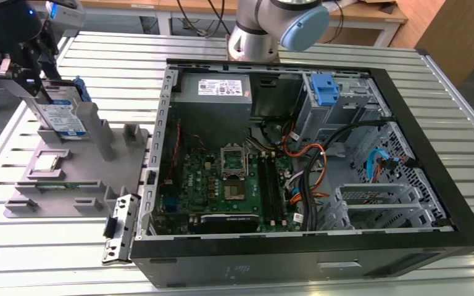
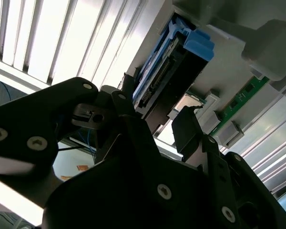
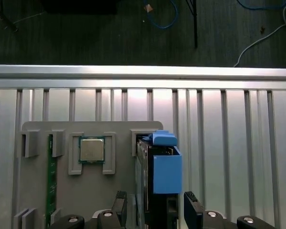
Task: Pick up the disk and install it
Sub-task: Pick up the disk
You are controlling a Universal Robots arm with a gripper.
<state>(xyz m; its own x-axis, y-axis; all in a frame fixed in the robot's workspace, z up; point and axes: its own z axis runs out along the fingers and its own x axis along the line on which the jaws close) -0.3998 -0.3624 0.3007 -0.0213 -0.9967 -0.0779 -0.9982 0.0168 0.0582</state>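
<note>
My gripper should next grab the disk by its upper end (image 1: 62,87) to install it in the computer case.
The disk (image 1: 62,117) stands on edge, a little tilted, in a slot at the back of the grey fixture (image 1: 81,179) at the exterior view's left. Its blue-and-white label faces out and blue rails run along its edges. My gripper (image 1: 44,86) sits at its upper end. In the first wrist view the blue carrier of the disk (image 3: 162,171) lies between my two black fingers (image 3: 120,205), and my gripper (image 3: 155,207) straddles it with small gaps on both sides, so it is open. The second wrist view shows the disk (image 2: 171,71) the same way.
The open computer case (image 1: 434,142) lies at the exterior view's right, with a grey power supply (image 1: 216,89) and a blue latch (image 1: 326,92) at a drive bay. The fixture also holds a processor chip (image 3: 91,150) and a green memory stick (image 3: 51,176). A metal bracket (image 1: 118,228) lies beside the case.
</note>
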